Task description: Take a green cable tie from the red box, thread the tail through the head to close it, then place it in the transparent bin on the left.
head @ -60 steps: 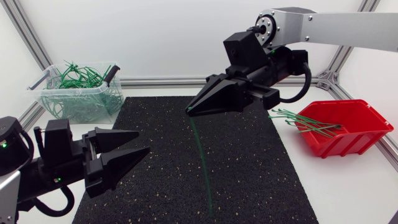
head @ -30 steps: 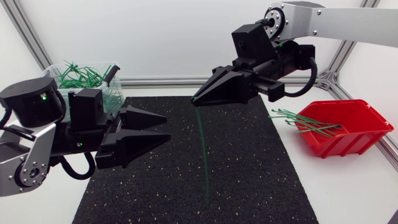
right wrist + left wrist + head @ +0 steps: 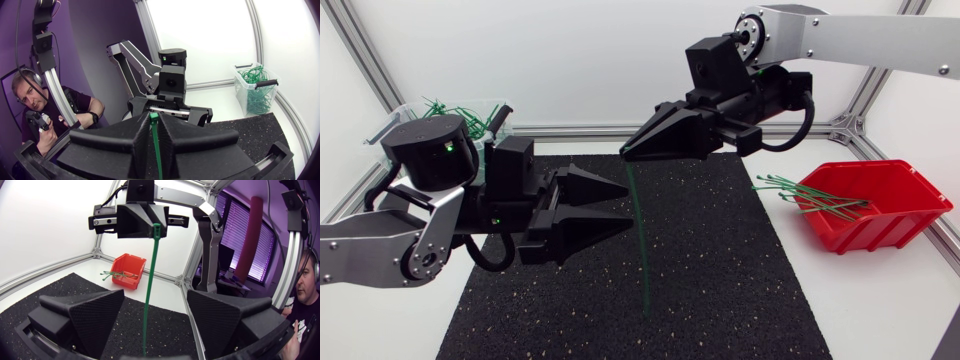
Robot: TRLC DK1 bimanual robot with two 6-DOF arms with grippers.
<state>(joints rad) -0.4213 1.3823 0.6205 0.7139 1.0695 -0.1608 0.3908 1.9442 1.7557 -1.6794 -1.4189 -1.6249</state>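
Next, my left gripper grabs the green cable tie by its strap (image 3: 631,173) beside the head, as the tail (image 3: 646,298) hangs below the exposed head.
My right gripper (image 3: 626,154) hangs high above the mat's middle, shut on the top end of a green cable tie (image 3: 640,240) that dangles straight down toward the mat. My left gripper (image 3: 626,206) stands open just left of the tie, fingertips pointing at it. In the left wrist view the tie (image 3: 149,295) hangs between and slightly ahead of the wide-apart fingers (image 3: 85,315), under the right gripper (image 3: 142,222). In the right wrist view the right gripper (image 3: 153,121) pinches the tie (image 3: 156,145). The red box (image 3: 880,225) holds several green ties (image 3: 810,195). The transparent bin (image 3: 395,160) stands at the far left.
A black speckled mat (image 3: 720,280) covers the table's middle. The transparent bin is full of closed green ties (image 3: 445,125) and has a black handle. Aluminium frame rails run along the back edge and corners. White tabletop lies around the red box.
My left arm has swung up and to the right, bringing its open gripper close to the hanging tie. My right gripper has barely shifted and still holds the tie.
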